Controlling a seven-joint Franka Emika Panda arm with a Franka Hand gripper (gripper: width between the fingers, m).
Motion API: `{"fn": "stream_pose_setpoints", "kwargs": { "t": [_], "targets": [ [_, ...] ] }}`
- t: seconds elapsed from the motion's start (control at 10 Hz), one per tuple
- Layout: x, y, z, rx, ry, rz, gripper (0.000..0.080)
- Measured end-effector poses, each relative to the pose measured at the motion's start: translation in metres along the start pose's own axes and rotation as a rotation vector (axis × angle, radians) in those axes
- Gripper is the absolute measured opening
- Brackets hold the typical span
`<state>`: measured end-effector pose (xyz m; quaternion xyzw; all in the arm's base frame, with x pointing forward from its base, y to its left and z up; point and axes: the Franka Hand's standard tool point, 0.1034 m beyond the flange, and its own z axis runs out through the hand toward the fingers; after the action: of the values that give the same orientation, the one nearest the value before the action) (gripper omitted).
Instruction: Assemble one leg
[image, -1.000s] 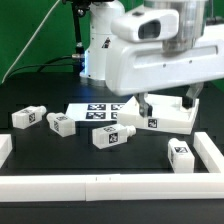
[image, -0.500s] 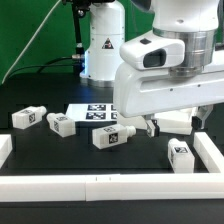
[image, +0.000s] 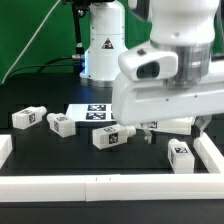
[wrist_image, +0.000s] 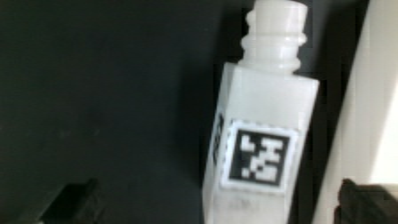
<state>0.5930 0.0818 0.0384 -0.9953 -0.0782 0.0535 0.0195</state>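
My gripper grabs the white leg by its square-marked body (image: 181, 155) (wrist_image: 260, 165) next, which leaves the leg's peg end free for assembly.
Four white legs with square markers lie on the black table: one (image: 27, 117) at the exterior view's left, one (image: 62, 124) beside it, one (image: 108, 137) in the middle, one (image: 181, 156) at the right. My gripper (image: 170, 127) hangs above the right one, its fingers showing below the hand. In the wrist view a leg (wrist_image: 267, 140) lies lengthwise between my open fingers (wrist_image: 63, 200), its peg end pointing away. My gripper (wrist_image: 217, 205) is open and touches nothing.
The marker board (image: 92, 112) lies behind the middle leg. A white raised wall (image: 60, 183) borders the table's front and continues along the right side (image: 212, 152). A white strip (wrist_image: 381, 90) runs beside the leg in the wrist view.
The arm has moved straight down over the right side. It now hides part of a large white piece behind it. The legs have not moved.
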Motion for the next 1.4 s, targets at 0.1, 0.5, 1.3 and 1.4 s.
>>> {"fn": "stream_pose_setpoints", "kwargs": {
  "t": [0.1, 0.5, 1.3, 1.4],
  "targets": [
    [0.0, 0.0, 0.004, 0.002, -0.001, 0.001, 0.065],
    [-0.001, 0.003, 0.022, 0.009, 0.002, -0.005, 0.065],
    [-0.002, 0.011, 0.015, 0.01, -0.002, -0.017, 0.0282],
    [-0.006, 0.027, 0.001, 0.011, -0.013, -0.024, 0.0282]
  ]
}}
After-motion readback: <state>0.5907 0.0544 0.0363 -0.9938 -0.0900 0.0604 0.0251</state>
